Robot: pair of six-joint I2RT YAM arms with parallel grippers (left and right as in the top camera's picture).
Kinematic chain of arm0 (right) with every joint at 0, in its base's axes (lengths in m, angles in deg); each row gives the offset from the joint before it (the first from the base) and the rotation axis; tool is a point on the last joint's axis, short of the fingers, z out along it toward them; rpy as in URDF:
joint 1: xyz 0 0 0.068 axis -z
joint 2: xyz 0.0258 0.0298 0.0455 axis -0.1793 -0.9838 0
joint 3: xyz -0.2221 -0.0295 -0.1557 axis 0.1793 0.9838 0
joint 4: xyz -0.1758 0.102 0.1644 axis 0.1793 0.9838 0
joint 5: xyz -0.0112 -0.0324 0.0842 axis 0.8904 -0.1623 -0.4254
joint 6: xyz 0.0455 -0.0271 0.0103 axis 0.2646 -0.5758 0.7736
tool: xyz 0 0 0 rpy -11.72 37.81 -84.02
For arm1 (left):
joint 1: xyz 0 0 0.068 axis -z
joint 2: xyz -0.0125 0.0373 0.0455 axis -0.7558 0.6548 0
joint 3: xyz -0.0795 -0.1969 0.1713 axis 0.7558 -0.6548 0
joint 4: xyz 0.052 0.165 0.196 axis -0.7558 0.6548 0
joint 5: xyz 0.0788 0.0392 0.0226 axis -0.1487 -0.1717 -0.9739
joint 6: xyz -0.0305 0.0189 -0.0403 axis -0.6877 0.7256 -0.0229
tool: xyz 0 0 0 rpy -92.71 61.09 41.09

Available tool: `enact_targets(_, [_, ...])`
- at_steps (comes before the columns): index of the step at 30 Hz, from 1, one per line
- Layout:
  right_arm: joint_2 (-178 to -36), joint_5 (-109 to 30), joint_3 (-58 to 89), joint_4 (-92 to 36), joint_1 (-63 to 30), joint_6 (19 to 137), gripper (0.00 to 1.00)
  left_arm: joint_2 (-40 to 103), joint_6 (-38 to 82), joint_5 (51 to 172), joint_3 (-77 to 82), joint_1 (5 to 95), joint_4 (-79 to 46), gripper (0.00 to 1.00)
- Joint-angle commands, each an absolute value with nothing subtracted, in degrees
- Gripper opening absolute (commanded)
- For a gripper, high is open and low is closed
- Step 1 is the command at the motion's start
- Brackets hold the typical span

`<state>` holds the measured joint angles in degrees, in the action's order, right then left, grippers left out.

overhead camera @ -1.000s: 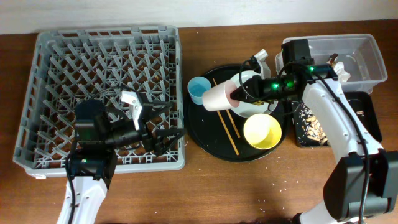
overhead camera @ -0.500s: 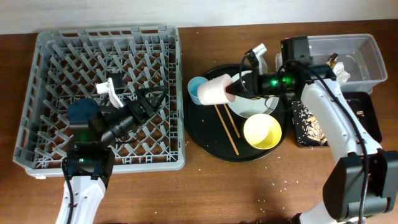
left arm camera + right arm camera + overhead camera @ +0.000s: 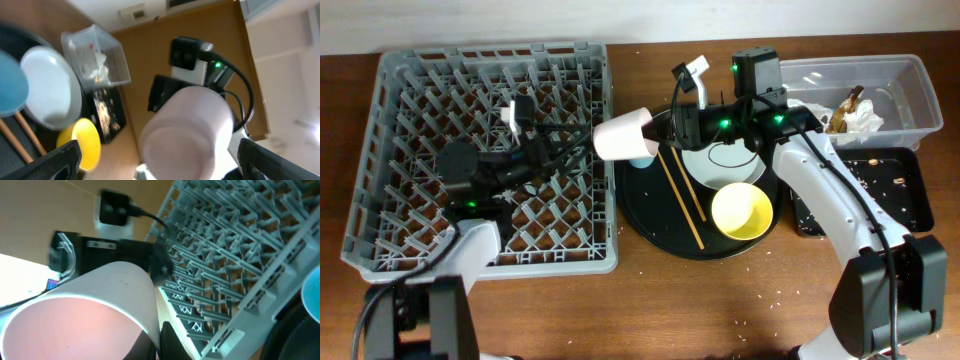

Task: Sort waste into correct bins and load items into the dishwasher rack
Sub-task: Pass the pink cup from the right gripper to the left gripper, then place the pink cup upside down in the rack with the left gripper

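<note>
The left gripper grabs the small pink cup by its base (image 3: 605, 140) next, leaving the cup's rim free to load rim-first into the dishwasher rack (image 3: 420, 95).
My right gripper (image 3: 658, 133) is shut on the small white cup with pink inside (image 3: 620, 135), one finger inside its rim (image 3: 167, 342), and holds it on its side in the air between the round tray and the dishwasher rack (image 3: 420, 95). My left gripper (image 3: 572, 152) is open at the rack's right edge and faces the cup's base (image 3: 187, 132), which sits between its fingers (image 3: 157, 167) without touching them. The light-blue cup (image 3: 643, 159), white plate (image 3: 715, 162), yellow bowl (image 3: 740, 212) and chopsticks (image 3: 680, 195) are on the round tray.
The round black tray (image 3: 650, 225) lies right of the rack. The clear tub (image 3: 900, 80) at the far right holds the napkin (image 3: 865, 118) and brown scraps (image 3: 845, 103). The shallow black tray (image 3: 910, 195) below it holds rice-like leftovers (image 3: 812, 200).
My right arm carried the white cup left, off the round tray toward the rack. My left gripper moved back over the rack to face the cup.
</note>
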<state>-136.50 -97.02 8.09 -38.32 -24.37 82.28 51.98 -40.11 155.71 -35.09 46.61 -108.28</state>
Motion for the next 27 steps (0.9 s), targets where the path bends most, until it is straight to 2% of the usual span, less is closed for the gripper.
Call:
enact_targets(1, [-136.92, -98.53, 7.77, -39.15, -24.64, 82.98, 0.04, 54.35, -51.04, 160.76, -34.81, 46.68, -115.19, 0.99])
enact_targets(4, [-137.94, -95.27, 7.77, -39.65, -27.72, 82.98, 0.04, 54.35, -55.78, 160.76, -34.74, 47.07, -124.74, 0.99])
enact_targets(8, [-138.53, -95.29, 7.77, -48.02, -31.17, 84.35, 0.04, 54.35, -54.78, 161.78, -34.74, 49.28, -124.72, 0.99])
enact_targets(10, [-138.64, -94.81, 7.77, -48.17, -31.91, 84.44, 0.04, 54.35, -54.8, 161.78, -34.74, 49.3, -124.72, 0.99])
enact_targets(13, [-140.17, -91.95, 7.77, -48.2, -33.23, 84.35, 0.04, 54.35, -54.8, 162.07, -34.74, 49.32, -124.72, 0.74])
enact_targets(20, [-142.45, -91.43, 7.77, -49.62, -33.25, 83.98, 0.04, 54.35, -54.8, 162.88, -34.74, 49.32, -124.72, 0.72])
enact_targets(21, [-142.45, -91.45, 7.77, -49.57, -33.25, 84.01, 0.1, 54.35, -54.8, 162.88, -34.74, 49.3, -124.72, 0.69])
enact_targets(23, [-142.45, -91.45, 7.77, -49.51, -33.25, 83.98, 0.32, 54.35, -53.53, 162.88, -34.74, 48.99, -124.72, 0.63])
enact_targets(24, [-142.45, -91.43, 7.77, -49.42, -33.23, 83.98, 0.38, 54.35, -53.09, 162.85, -34.74, 48.82, -124.72, 0.63])
enact_targets(27, [-142.45, -91.43, 7.77, -49.2, -33.18, 83.79, 0.43, 54.35, -52.26, 162.24, -34.74, 48.49, -124.74, 0.63])
